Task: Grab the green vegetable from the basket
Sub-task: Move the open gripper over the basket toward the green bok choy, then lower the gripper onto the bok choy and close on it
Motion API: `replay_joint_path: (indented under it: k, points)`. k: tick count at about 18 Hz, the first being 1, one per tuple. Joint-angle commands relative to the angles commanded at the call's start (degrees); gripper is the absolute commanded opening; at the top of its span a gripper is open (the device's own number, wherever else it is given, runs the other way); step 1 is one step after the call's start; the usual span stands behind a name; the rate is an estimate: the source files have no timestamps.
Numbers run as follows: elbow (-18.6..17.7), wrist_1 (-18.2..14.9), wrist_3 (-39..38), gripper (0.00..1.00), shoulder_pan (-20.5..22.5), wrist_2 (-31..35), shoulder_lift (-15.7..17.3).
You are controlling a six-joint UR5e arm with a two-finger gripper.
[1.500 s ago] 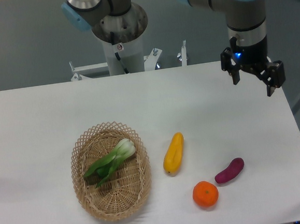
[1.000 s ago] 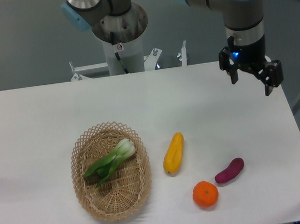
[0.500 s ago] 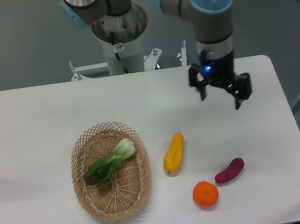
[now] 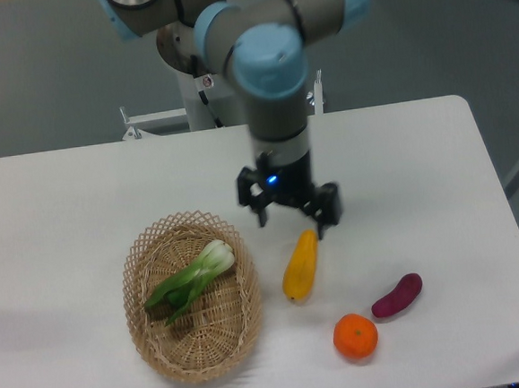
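Observation:
I will grab the green vegetable by its pale stem end (image 4: 217,255) next. Then I will lift the vegetable out of the wicker basket.
The green vegetable (image 4: 191,278) lies slanted in the tan wicker basket (image 4: 165,354), its pale stem end up right and its dark leaves down left. My gripper (image 4: 291,216) hangs open and empty above the table, to the right of the basket and just above the top end of a yellow vegetable (image 4: 300,265). It is apart from the green vegetable.
An orange fruit (image 4: 355,336) and a purple vegetable (image 4: 397,295) lie at the front right of the white table (image 4: 80,199). The robot's base column (image 4: 202,64) stands behind the table's far edge.
The gripper has swept left and toward the front, from the table's far right corner to just right of the basket. It stays open. The objects have not moved.

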Motion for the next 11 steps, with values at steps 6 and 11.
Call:
replay_joint_path:
  k: [6, 11]
  points:
    - [-2.03, 0.62, 0.18, 1.0, -3.07, -0.26, -1.76]
    - [-3.08, 0.62, -0.26, 1.0, -5.28, -0.17, -4.22]
